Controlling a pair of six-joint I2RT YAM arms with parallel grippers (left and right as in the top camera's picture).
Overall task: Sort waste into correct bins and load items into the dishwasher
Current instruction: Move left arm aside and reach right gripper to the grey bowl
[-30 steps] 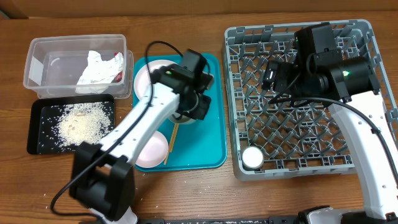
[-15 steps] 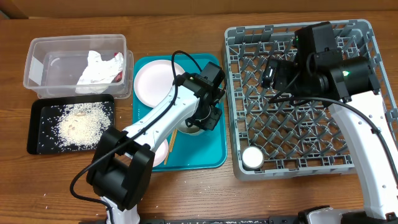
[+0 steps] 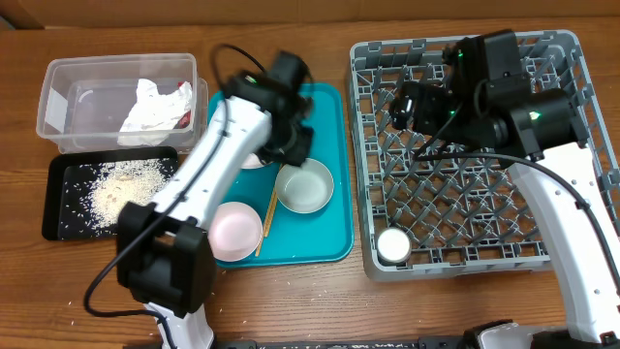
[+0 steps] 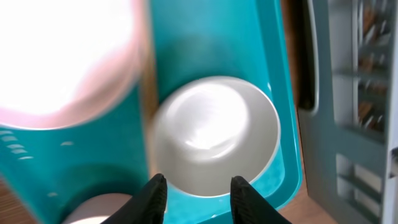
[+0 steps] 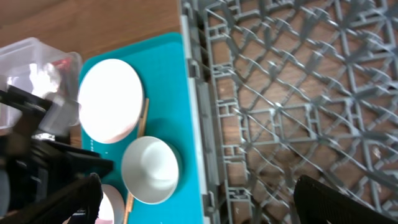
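Note:
My right gripper grabs the bowl's rim on the side facing the dish rack next, to load the white bowl tilted into the dish rack.
My left gripper is open and empty above the teal tray, just behind the white bowl. In the left wrist view its fingers frame the near rim of the bowl without touching it. A white plate lies at the tray's back, mostly hidden by the left arm from overhead. A pink plate and the chopsticks lie at the tray's front. My right gripper is open and empty over the left part of the grey dish rack, which holds a small white cup.
The clear tub at the back left holds the white napkin and the red wrapper. The black tray in front of it holds rice. A few grains lie on the wooden table near the front.
My left gripper has drawn away from the white bowl toward the back left, leaving the bowl uncovered on the teal tray. My right gripper has shifted a little to the left over the rack.

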